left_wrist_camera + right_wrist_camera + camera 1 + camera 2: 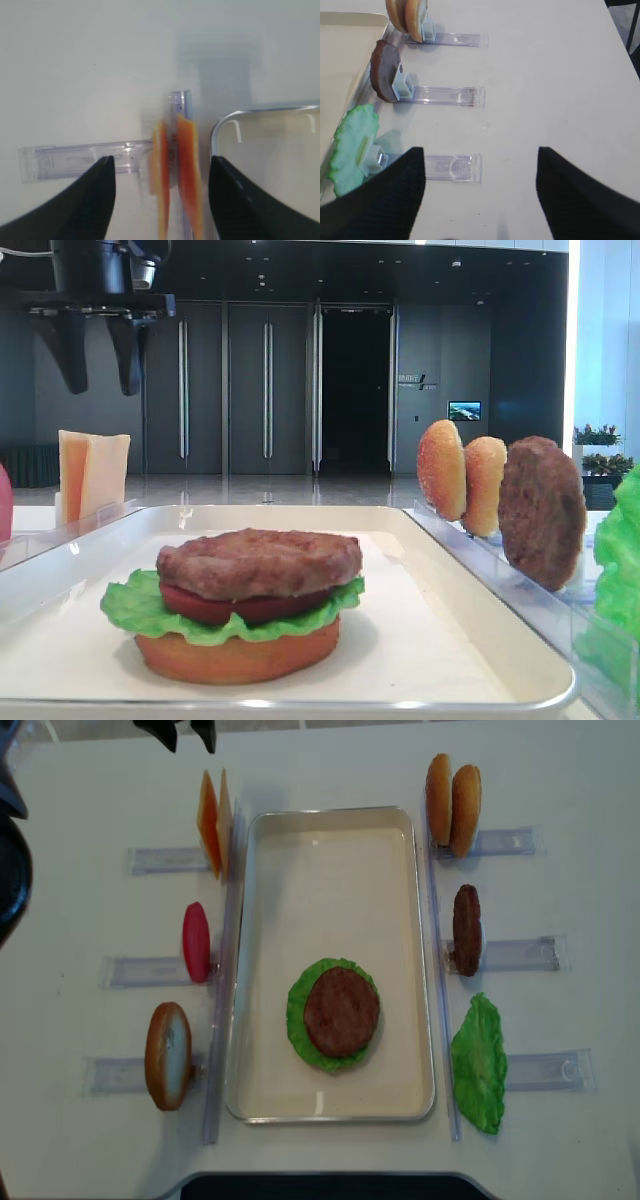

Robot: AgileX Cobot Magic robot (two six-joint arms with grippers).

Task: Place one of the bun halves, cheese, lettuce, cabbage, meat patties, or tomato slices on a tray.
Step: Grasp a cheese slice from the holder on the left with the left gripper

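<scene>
My left gripper is to grip the pale yellow cheese slice by its exposed upper edge next, because the clear rack closes in the slice's lower edge.
Two cheese slices stand upright in a clear rack left of the white tray. My left gripper hangs open above them. In the left wrist view its fingers straddle both cheese slices without touching, beside the tray corner. On the tray sits a stack: bun half, lettuce, tomato slice, meat patty. My right gripper is open over bare table, with nothing between its fingers, near the upright lettuce.
Right-side racks hold two bun halves, a patty and a lettuce leaf. Left-side racks hold a tomato slice and a bun half. A dark arm part sits at the left edge.
</scene>
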